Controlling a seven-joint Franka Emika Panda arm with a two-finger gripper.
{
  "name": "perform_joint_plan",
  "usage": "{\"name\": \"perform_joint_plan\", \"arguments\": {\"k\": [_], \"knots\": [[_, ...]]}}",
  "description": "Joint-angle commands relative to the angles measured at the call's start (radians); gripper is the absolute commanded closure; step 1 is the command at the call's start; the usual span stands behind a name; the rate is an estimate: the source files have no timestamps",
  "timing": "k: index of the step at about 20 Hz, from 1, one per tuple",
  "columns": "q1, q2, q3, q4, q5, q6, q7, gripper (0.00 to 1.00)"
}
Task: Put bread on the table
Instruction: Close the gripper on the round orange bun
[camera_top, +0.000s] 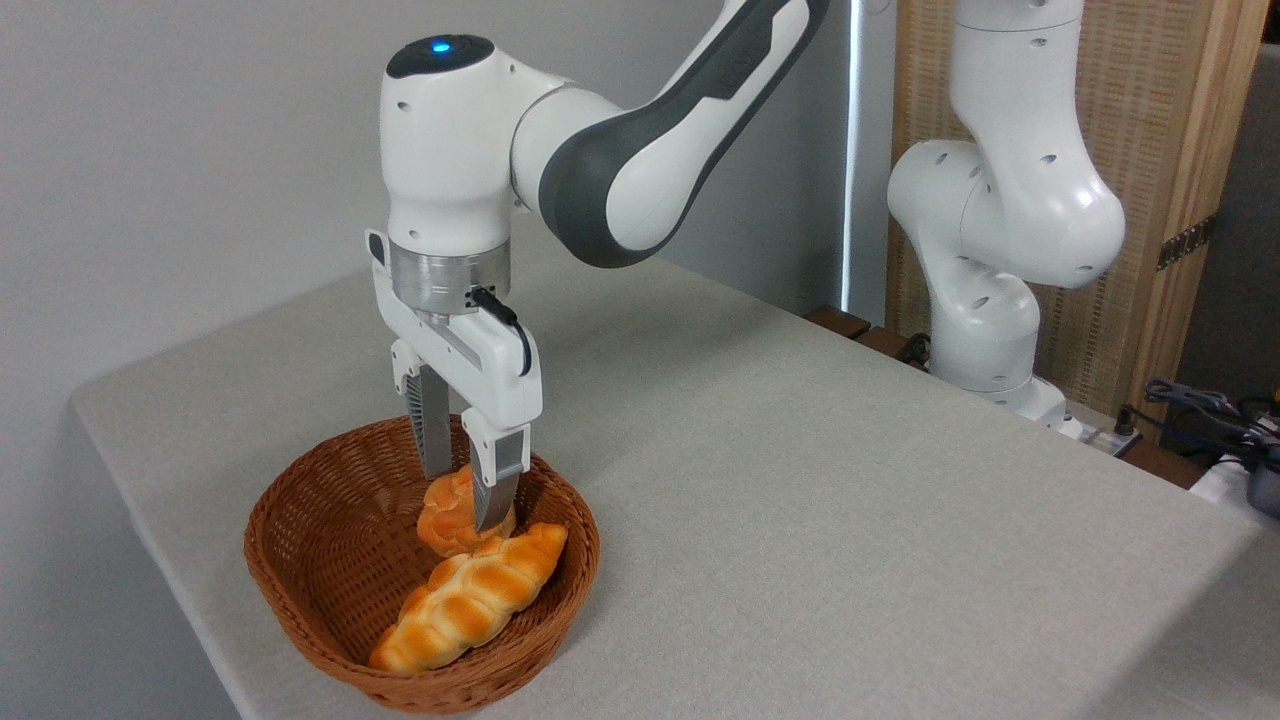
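The gripper should next put bread on the tabletop, so it should grab the bun by its rounded sides.
The bread (447, 522), a small knobbly orange-golden bun, lies inside the brown wicker basket (320, 520) near the table's front left. My gripper (462, 502) points straight down into the basket and is open. One finger (433, 430) stands behind the bun and the other finger (497, 485) in front of it, so they straddle its upper part. The front finger hides part of the bun. The table (800, 480) has a plain light grey-beige surface that stretches to the right of the basket.
A longer braided golden loaf (470, 597) lies in the basket just in front of the bun, touching it. The arm's white base (985, 330) stands at the table's far right edge, with cables (1200, 410) beyond.
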Motion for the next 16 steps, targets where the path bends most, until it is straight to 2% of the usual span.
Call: {"name": "perform_joint_plan", "arguments": {"k": [1,4,8,10,13,16], "knots": [[0.001,0.009,-0.005,-0.009,-0.003,0.027,0.014,0.00],[0.001,0.019,-0.005,-0.009,-0.002,0.037,0.014,0.01],[0.001,0.020,-0.005,-0.009,-0.002,0.059,0.024,0.27],[0.001,0.019,-0.005,-0.009,-0.003,0.059,0.045,0.36],[0.003,0.020,-0.004,-0.008,-0.003,0.059,0.047,0.36],[0.001,0.020,-0.004,-0.008,-0.003,0.054,0.050,0.43]]}}
